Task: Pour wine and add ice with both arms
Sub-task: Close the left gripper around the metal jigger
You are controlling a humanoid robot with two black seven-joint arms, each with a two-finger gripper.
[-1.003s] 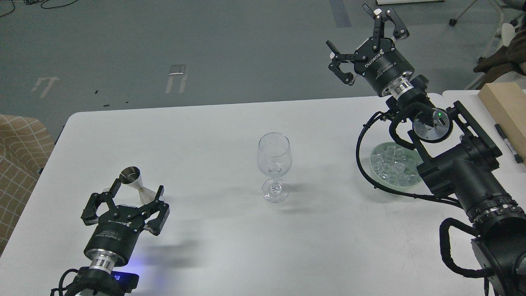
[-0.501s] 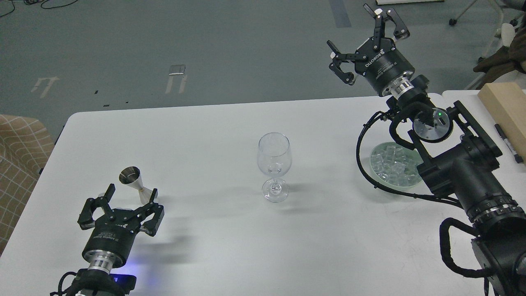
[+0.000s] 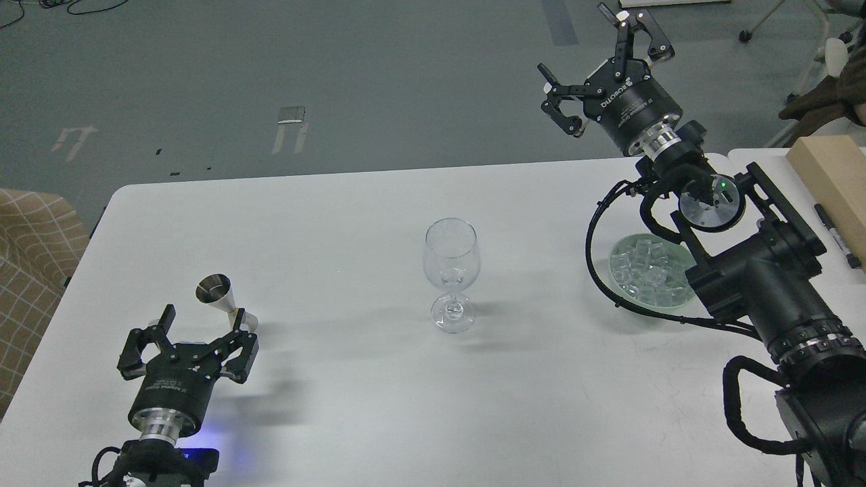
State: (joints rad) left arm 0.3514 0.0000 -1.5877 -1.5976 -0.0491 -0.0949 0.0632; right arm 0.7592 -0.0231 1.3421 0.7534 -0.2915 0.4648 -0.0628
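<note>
My left gripper grips the jigger by its narrow middle [image 3: 233,310] between its two cups next, since the small steel jigger slopes out to a flared opening [image 3: 214,289].
A clear wine glass [image 3: 451,274] stands upright in the middle of the white table [image 3: 338,223]. A small steel jigger [image 3: 220,298] stands at the front left. My left gripper [image 3: 199,323] is open and empty, just in front of the jigger and apart from it. A green glass dish [image 3: 619,287] holds the ice [image 3: 646,272], several small clear cubes, at the right, partly hidden by my right arm. My right gripper [image 3: 595,51] is open and empty, raised high beyond the table's far edge. No stream of wine shows.
A pale wooden block [image 3: 829,172] and a black marker [image 3: 837,235] lie at the table's right edge. A checked brown seat [image 3: 30,264] stands left of the table. Grey floor lies beyond the far edge.
My left gripper has drawn back towards me and left, away from the jigger, which stays standing. My right gripper has barely shifted.
</note>
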